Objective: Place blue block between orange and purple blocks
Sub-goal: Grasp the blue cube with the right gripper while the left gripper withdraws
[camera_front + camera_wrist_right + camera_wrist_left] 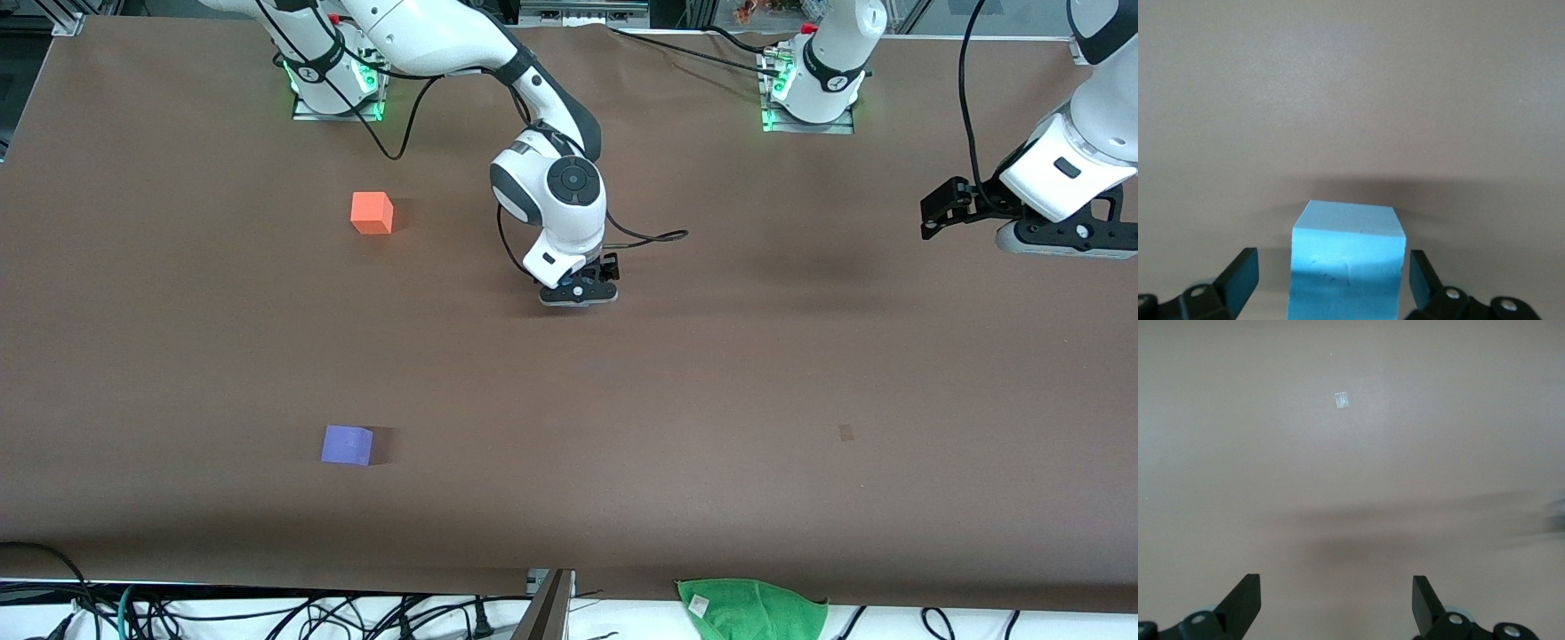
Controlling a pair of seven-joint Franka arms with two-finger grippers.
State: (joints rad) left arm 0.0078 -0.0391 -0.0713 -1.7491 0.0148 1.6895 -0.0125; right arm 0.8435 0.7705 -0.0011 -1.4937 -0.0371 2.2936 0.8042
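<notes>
My right gripper closes on the blue block (1348, 267) next, since its fingers stand on either side of the block and closing now would catch the block.
The blue block (1348, 267) sits on the brown table between the fingers of my right gripper (1331, 267), with a gap on each side. That gripper is open and low over the middle of the table (582, 283), where its hand hides the block in the front view. The orange block (372, 213) lies toward the right arm's end of the table. The purple block (347, 444) lies nearer the front camera than the orange one. My left gripper (933, 213) waits open and empty above the left arm's end of the table, as the left wrist view (1336, 587) also shows.
A green cloth (751, 609) lies at the table's edge nearest the front camera. A small pale mark (1343, 400) shows on the table well in front of the left arm. Cables run along the right arm and loop in the air beside its wrist (649, 236).
</notes>
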